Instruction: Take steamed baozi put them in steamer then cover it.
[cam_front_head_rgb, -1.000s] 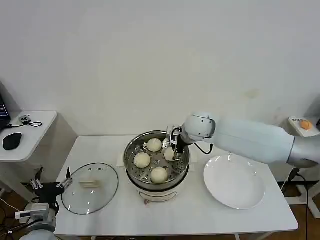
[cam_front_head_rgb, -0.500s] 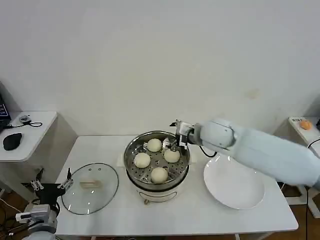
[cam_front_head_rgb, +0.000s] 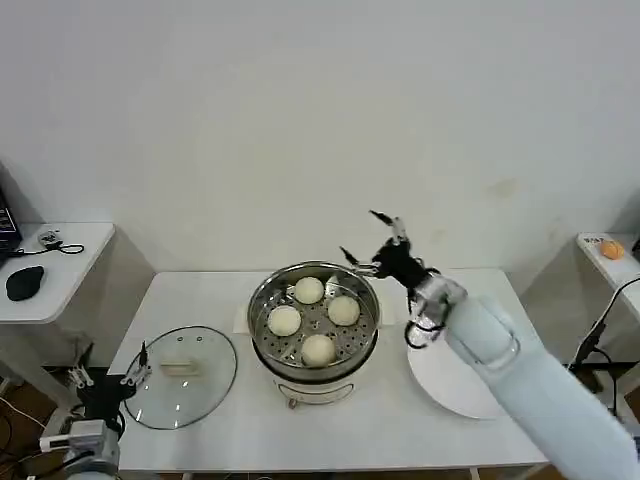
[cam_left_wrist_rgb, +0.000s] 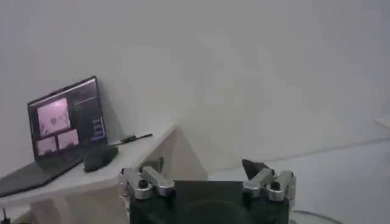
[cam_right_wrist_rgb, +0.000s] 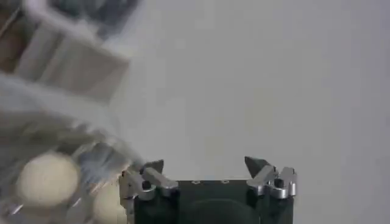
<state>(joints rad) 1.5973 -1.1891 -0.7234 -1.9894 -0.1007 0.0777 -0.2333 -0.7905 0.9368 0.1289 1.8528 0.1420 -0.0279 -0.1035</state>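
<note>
I should next grab the cover by its narrow cream bar handle (cam_front_head_rgb: 180, 368) with my left gripper, because the cover's wide glass disc (cam_front_head_rgb: 182, 400) lies flat on the tabletop.
The steamer (cam_front_head_rgb: 258, 306) stands mid-table with several steamed baozi on its perforated tray, among them one at the back (cam_front_head_rgb: 309, 290) and one at the front (cam_front_head_rgb: 318, 349). My right gripper (cam_front_head_rgb: 359, 235) hangs open and empty above the steamer's right rim, apart from the buns. The right wrist view has that gripper (cam_right_wrist_rgb: 205, 163) open, with two baozi (cam_right_wrist_rgb: 47, 178) blurred beyond it. The cover (cam_front_head_rgb: 180, 376), a glass lid with a cream handle, lies flat on the table left of the steamer. My left gripper (cam_front_head_rgb: 108, 373) waits open by the table's left front corner, also open in its own view (cam_left_wrist_rgb: 204, 165).
A white plate (cam_front_head_rgb: 432, 372) lies right of the steamer, partly under my right arm. A low side table (cam_front_head_rgb: 60, 262) at the far left carries a mouse (cam_front_head_rgb: 22, 282) and a laptop (cam_left_wrist_rgb: 64, 119). A white wall is behind the table.
My right gripper has let go of the baozi in the steamer, then risen and drawn back to the right. The fourth bun now sits uncovered on the tray.
</note>
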